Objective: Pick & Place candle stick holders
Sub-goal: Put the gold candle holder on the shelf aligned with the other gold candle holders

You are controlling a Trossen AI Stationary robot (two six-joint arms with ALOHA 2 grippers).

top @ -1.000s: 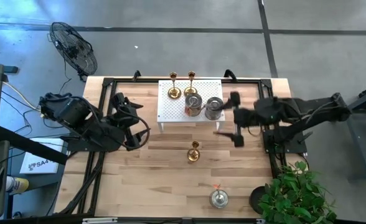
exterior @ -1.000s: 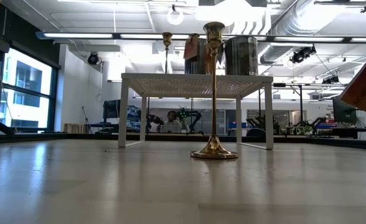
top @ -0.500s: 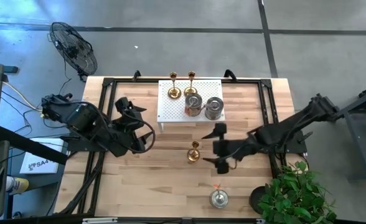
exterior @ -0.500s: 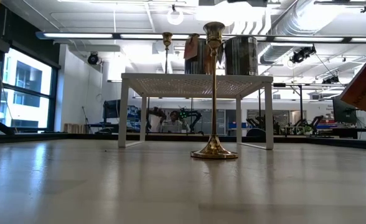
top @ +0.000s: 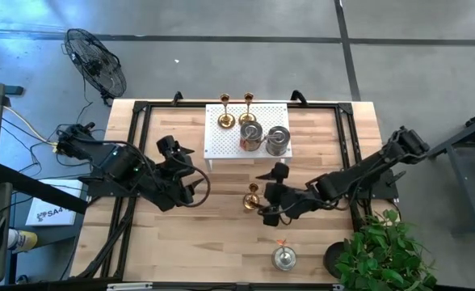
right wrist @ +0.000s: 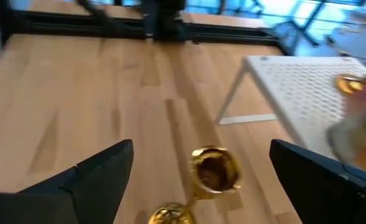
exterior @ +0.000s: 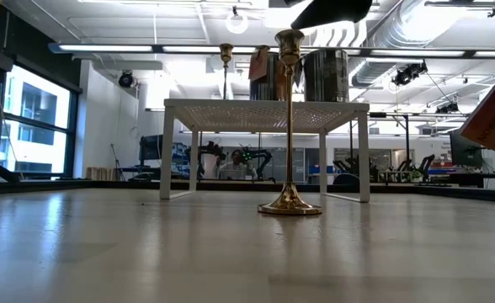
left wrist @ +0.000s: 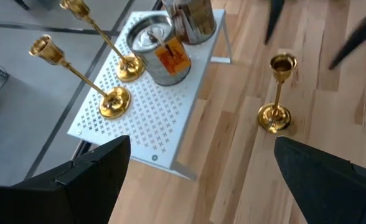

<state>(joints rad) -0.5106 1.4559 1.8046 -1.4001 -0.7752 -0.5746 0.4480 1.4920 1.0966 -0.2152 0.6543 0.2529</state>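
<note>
I need to grab the gold holder by its cup (top: 254,187) with my right gripper next, so the gold holder's round base (top: 250,202) stays free to stand on the white rack.
One gold candle stick holder (top: 252,197) stands upright on its round base (exterior: 290,204) in the middle of the wooden table. My right gripper (top: 267,196) is open just to its right, high above the table, at about the height of the holder's cup. The holder's cup (right wrist: 215,169) shows ahead between the fingers, apart from them. Two more gold holders (top: 226,120) (top: 247,116) and two squat silvery lidded cans (top: 252,136) (top: 278,140) stand on the white perforated rack (top: 221,144). Another silvery lidded can (top: 283,257) stands by the near edge. My left gripper (top: 187,166) is open, left of the rack, in the air.
A potted plant (top: 383,250) fills the near right corner, and a black frame (top: 136,113) runs along the table's edges. A floor fan (top: 96,63) stands beyond the far left corner. Bare wood lies left of the standing gold holder and toward the near edge.
My right gripper has swung down from beside the rack toward the near edge and the gold holder on the table, rolling and tipping as it went; it stays open. My left gripper has sunk a little toward the table's middle. No holder has moved.
</note>
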